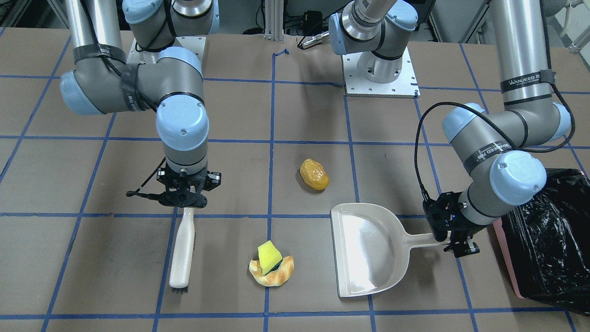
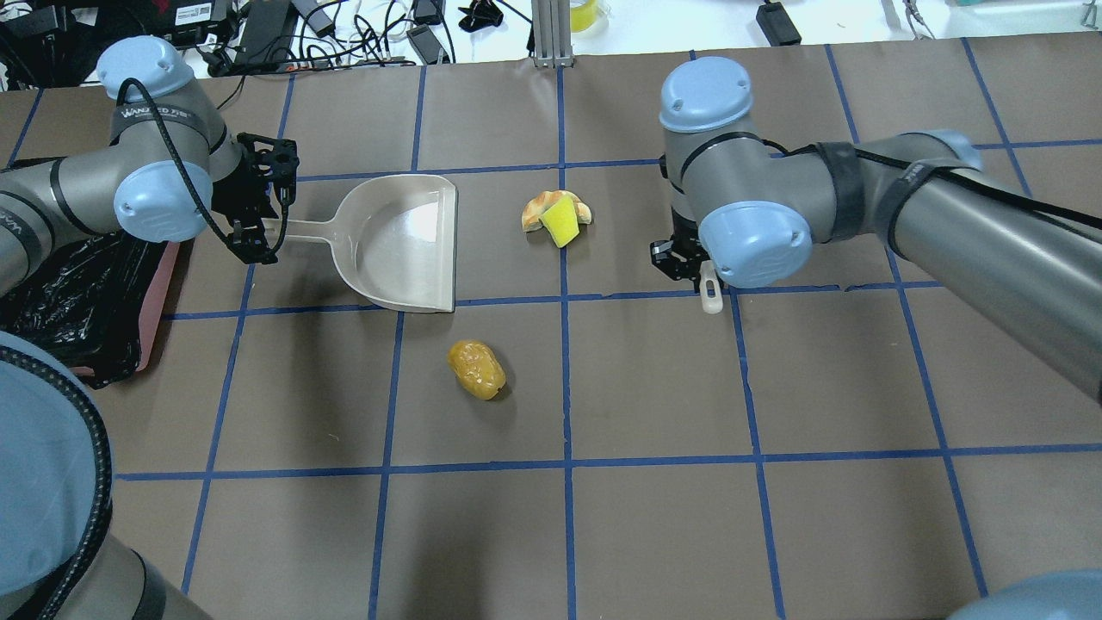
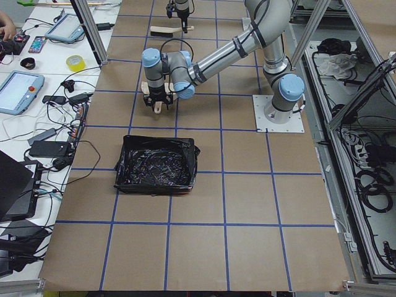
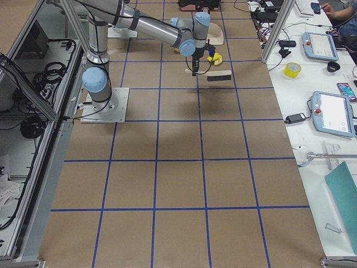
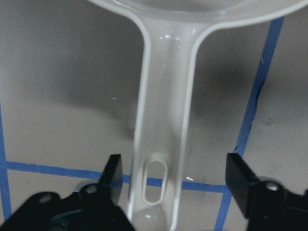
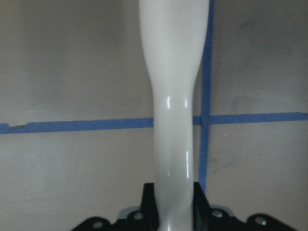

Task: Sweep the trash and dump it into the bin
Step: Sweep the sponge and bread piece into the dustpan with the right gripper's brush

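Note:
The dustpan's pan is much wider than my open fingers, so my left gripper will next hold the dustpan by its narrow handle (image 1: 424, 240) (image 5: 161, 144).
The cream dustpan (image 1: 368, 249) lies flat on the table, its mouth facing the trash. My left gripper (image 5: 175, 173) is open, one finger on each side of the dustpan handle (image 5: 163, 110), with gaps showing. My right gripper (image 6: 173, 202) is shut on the cream brush (image 1: 183, 253) at its handle end. The potato-like lump (image 1: 314, 174) lies alone between the two arms. The yellow sponge wedge (image 1: 268, 256) rests on the tan bread crescent (image 1: 276, 275), between brush and dustpan. The pink bin (image 1: 507, 258) with its black bag (image 1: 548, 240) stands beside my left gripper (image 1: 454, 237), on the side away from the dustpan.
The table is brown paper with a blue tape grid (image 2: 564, 465). The arm bases (image 1: 380, 78) stand on white plates at the robot's side. Tablets, cables and a tape roll lie on a bench along the table's long edge across from the robot.

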`<state>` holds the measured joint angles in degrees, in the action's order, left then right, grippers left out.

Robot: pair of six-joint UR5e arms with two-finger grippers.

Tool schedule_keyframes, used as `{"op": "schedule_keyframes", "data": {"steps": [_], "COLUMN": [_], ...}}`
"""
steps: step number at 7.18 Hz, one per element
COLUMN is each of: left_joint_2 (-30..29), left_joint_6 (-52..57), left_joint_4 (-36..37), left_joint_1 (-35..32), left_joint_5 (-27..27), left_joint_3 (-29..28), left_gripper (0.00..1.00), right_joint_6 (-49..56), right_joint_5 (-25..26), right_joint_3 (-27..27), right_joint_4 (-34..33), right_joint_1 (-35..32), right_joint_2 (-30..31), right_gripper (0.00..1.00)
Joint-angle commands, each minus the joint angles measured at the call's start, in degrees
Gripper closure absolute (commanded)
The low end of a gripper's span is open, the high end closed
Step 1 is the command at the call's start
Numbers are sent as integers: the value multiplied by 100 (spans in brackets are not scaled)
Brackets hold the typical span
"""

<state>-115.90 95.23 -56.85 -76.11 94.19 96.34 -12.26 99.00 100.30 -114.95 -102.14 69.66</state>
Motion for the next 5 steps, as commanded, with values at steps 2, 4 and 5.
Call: {"op": "schedule_keyframes", "data": {"steps": [2, 4, 5], "left_joint_2": [15, 50, 76], "left_joint_6": [-30, -57, -65], "left_joint_4": [25, 25, 25], "left_joint_1": [-9, -44, -70], "left_joint_5": [-6, -6, -6], "left_joint_3": [25, 34, 34], "left_gripper": [99, 100, 100], "right_joint_6": [-671, -804, -805], "right_joint_5": [-415, -566, -575], "right_joint_3": [-528, -887, -898], "right_joint_4": [-44, -37, -54], "right_joint_1": [-710, -851, -887], "right_joint_2": [-584, -812, -857], "right_gripper": [92, 92, 92]}}
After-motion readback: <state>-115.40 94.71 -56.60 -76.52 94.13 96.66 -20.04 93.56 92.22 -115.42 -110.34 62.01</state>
